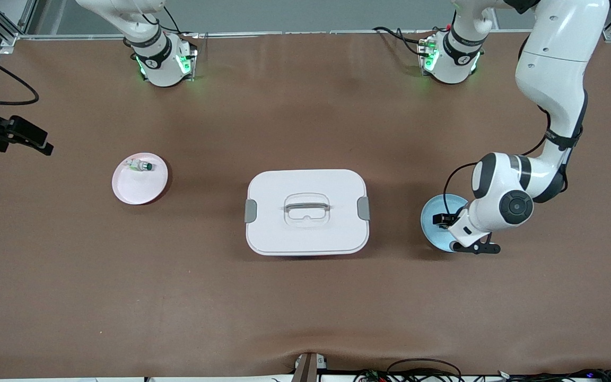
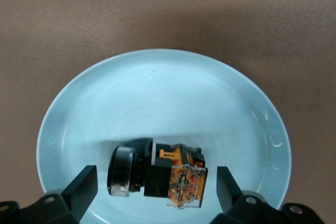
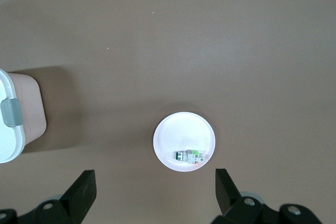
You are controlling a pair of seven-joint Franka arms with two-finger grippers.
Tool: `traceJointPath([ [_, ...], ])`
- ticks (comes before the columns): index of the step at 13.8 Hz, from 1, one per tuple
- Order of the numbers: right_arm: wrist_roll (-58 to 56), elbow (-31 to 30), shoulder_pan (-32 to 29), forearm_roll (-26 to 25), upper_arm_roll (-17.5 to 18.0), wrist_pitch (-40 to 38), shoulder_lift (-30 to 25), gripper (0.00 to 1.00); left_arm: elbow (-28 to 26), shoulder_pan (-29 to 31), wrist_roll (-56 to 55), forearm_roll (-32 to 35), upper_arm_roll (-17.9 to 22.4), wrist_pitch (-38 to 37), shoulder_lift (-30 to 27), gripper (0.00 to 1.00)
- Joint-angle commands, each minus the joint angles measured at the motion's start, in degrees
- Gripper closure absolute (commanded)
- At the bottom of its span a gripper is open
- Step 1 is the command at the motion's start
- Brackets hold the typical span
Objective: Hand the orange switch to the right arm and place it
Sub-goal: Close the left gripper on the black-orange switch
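Observation:
My left gripper should close now, because my fingers are next to the switch in the blue plate in the left wrist view. They would hold the orange switch.
The orange switch, black with a clear orange-brown end, lies on its side in the light blue plate. My left gripper is open low over this plate, one finger on each side of the switch and apart from it. In the front view the left gripper covers the blue plate and hides the switch. My right gripper is open and empty, high above the table. The right arm leaves the front view at the top, but its gripper shows at the left edge of that view.
A pink plate toward the right arm's end holds a small white part with a green tip; both show in the right wrist view. A white lidded box with a handle stands mid-table between the plates.

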Motion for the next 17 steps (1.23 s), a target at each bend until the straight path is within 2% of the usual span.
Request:
traceJointPath([
  [1,0.3,-0.6,-0.8,0.7,0.5,-0.2,-0.6,0.00,-0.1,0.3,-0.7,1.0,-0.2,2.0,0.4,0.00],
  [6,0.3,-0.6,-0.8,0.7,0.5,-0.2,-0.6,0.00,-0.2,0.2,-0.7,1.0,-0.1,2.2,0.7,0.01],
  [7,0.3,-0.6,-0.8,0.7,0.5,-0.2,-0.6,0.00,-0.2,0.3,-0.7,1.0,-0.2,2.2,0.6,0.16],
  [9,0.3,-0.4,-0.7,0.7,0.5,-0.2,-0.6,0.00,-0.2,0.3,-0.8,0.9,-0.2,2.2,0.6,0.40],
  [11,0.3,-0.4,-0.7,0.7,0.5,-0.1,-0.6,0.00,-0.2,0.3,-0.9,0.9,-0.2,2.2,0.6,0.60],
  [13,0.3,-0.4,-0.8,0.7,0.5,0.2,-0.6,0.00,-0.2,0.2,-0.9,0.8,-0.1,2.1,0.6,0.76],
  [15,0.3,-0.3,-0.7,0.9,0.5,0.6,-0.6,0.00,-0.3,0.2,-1.1,0.7,-0.1,1.5,0.1,0.82],
  [17,0.3,-0.2,-0.5,1.6,0.6,0.8,-0.6,0.00,-0.1,0.2,-1.4,0.7,-0.2,0.0,-1.0,0.82],
])
